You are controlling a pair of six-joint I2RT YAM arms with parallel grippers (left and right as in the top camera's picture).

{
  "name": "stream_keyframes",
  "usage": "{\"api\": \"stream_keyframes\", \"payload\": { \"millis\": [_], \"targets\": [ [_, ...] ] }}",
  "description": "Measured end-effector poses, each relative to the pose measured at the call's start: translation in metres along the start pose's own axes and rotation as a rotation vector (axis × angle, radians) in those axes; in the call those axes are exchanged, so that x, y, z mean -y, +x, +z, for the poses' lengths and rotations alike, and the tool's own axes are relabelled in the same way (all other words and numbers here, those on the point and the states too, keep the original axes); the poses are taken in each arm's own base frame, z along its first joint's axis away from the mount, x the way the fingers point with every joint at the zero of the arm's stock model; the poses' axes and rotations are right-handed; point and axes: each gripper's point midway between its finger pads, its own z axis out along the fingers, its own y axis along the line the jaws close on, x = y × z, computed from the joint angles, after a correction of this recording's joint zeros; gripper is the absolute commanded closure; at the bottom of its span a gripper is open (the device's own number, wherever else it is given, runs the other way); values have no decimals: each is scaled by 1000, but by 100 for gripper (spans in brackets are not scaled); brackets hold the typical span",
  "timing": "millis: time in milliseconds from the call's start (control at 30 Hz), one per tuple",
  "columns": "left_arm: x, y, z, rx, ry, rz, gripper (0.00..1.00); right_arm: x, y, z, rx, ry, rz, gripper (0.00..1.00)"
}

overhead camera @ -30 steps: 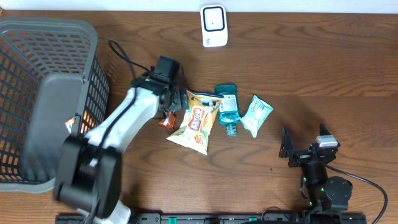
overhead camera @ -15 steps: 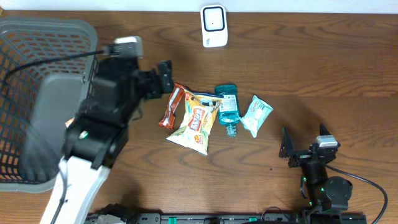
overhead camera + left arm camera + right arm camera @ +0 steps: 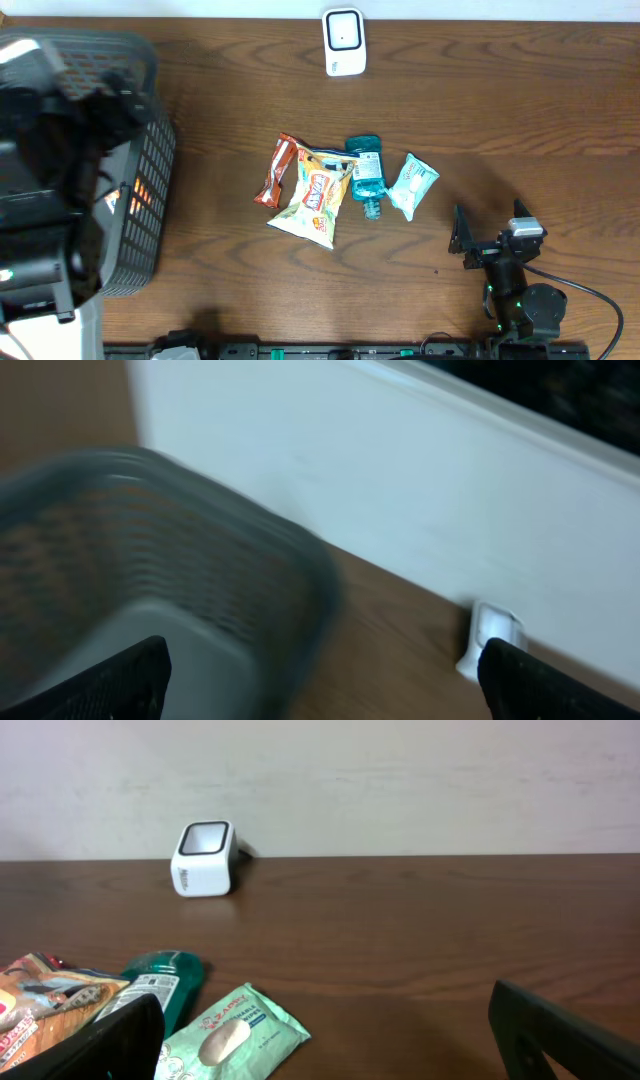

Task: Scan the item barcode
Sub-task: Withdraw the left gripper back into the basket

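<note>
I should next grab the basket's orange item by one end with my left gripper. That leaves its sides free, so the barcode can be scanned.
Several items lie mid-table: a red-brown snack bar (image 3: 274,172), a yellow chips bag (image 3: 314,200), a teal bottle (image 3: 367,176) and a mint-green wipes pack (image 3: 411,185). The white barcode scanner (image 3: 344,41) stands at the far edge. My left gripper (image 3: 325,685) is open and empty, blurred, up over the grey basket (image 3: 200,560), with the scanner (image 3: 490,640) beyond it. Near the front right, my right gripper (image 3: 488,232) rests open and empty. Its wrist view shows the wipes pack (image 3: 225,1040), the bottle (image 3: 160,980) and the scanner (image 3: 205,858).
The grey mesh basket (image 3: 150,170) fills the left side, and something orange shows through its wall. My left arm (image 3: 50,170) looms blurred above it. A white wall runs behind the table's far edge.
My left arm has swung left and up, from beside the snack bar to over the basket, carrying nothing. The snack bar now lies uncovered. The right arm has not moved.
</note>
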Motion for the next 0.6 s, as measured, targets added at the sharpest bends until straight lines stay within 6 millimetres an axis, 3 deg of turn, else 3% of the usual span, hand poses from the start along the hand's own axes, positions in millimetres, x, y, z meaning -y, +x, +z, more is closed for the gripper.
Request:
{"api": "stream_keyframes", "payload": {
  "millis": [100, 233, 400, 600],
  "targets": [
    [-45, -10, -1, 19, -135, -61, 2, 0, 0, 0, 0, 0, 0, 1],
    [-105, 3, 14, -60, -299, -178, 2, 0, 0, 0, 0, 0, 0, 1],
    [-151, 70, 53, -363, -390, -327, 2, 0, 0, 0, 0, 0, 0, 1],
    [-173, 142, 100, -627, -447, -469, 2, 0, 0, 0, 0, 0, 0, 1]
  ]
}}
